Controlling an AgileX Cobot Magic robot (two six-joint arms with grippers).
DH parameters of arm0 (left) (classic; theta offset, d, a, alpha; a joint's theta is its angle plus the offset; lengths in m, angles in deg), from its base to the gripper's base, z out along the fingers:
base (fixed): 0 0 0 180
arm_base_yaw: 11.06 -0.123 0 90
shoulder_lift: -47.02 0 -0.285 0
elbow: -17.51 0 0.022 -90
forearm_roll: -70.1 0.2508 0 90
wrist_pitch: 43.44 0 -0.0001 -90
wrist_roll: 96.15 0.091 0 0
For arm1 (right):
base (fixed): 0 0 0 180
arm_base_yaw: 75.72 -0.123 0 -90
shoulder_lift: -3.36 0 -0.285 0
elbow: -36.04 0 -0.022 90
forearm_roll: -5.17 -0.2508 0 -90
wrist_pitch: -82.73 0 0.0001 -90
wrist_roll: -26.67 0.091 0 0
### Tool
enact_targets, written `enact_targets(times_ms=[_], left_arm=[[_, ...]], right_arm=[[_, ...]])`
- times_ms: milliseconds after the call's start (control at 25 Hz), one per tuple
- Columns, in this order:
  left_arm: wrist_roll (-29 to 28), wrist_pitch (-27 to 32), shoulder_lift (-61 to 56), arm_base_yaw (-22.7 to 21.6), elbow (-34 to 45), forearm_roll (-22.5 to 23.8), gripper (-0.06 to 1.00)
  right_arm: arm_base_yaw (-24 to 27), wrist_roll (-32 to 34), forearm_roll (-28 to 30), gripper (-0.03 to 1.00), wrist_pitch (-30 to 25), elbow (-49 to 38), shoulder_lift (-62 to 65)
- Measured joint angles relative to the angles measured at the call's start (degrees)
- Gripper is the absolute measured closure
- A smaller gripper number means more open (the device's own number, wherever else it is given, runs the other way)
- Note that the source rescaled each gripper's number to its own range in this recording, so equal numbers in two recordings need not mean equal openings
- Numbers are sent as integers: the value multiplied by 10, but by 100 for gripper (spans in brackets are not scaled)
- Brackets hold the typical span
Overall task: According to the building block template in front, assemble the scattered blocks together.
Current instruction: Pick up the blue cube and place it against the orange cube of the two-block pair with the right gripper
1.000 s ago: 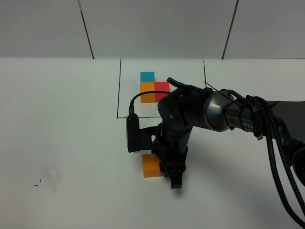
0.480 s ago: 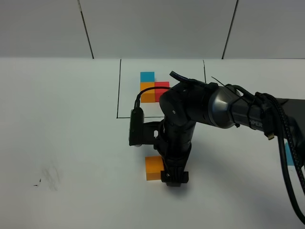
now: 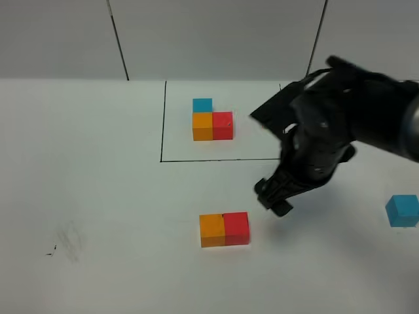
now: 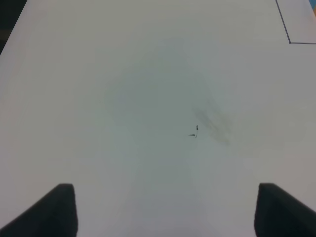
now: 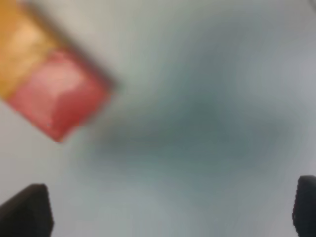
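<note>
I will grab the light blue cube (image 3: 402, 210) by its opposite sides with my right gripper next, to match the template beside the loose orange cube (image 3: 212, 230).
The template (image 3: 211, 121) is a tight L of blue, orange and red cubes inside a thin black drawn rectangle at the back. The loose orange cube (image 3: 212, 230) and red cube (image 3: 236, 228) sit side by side, touching, at the front middle. They show blurred in the right wrist view, orange (image 5: 22, 44) and red (image 5: 61, 96). The loose light blue cube (image 3: 402, 210) lies alone at the far right. My right gripper (image 3: 273, 199) hovers open and empty, above and to the right of the red cube. My left gripper (image 4: 165, 207) is open over bare table.
The white table (image 3: 98, 196) has a faint smudge and small black mark (image 3: 65, 242) at the front left, also in the left wrist view (image 4: 197, 131). A grey panelled wall (image 3: 209, 39) stands behind the table.
My right arm has lifted off and swung right and back, away from the front pair. The red cube now shows beside the orange cube, where the gripper covered it before.
</note>
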Motion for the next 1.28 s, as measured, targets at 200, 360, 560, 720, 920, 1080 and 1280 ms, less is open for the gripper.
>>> enact_targets(times_ms=[200, 360, 560, 720, 920, 1080, 1280], left_arm=[[0, 0, 0, 0, 0, 0, 30], [0, 0, 0, 0, 0, 0, 30], [0, 0, 0, 0, 0, 0, 30], [0, 0, 0, 0, 0, 0, 30], [0, 0, 0, 0, 0, 0, 30], [0, 0, 0, 0, 0, 0, 30], [0, 0, 0, 0, 0, 0, 30]], right_arm=[[96, 144, 45, -3, -2, -66, 102], [174, 166, 60, -3, -5, -87, 129], [243, 150, 63, -3, -4, -90, 113], [271, 127, 61, -3, 10, -90, 82], [288, 117, 48, -3, 29, -90, 44], [289, 112, 47, -3, 41, -90, 10], [289, 112, 33, -2, 63, -93, -27]])
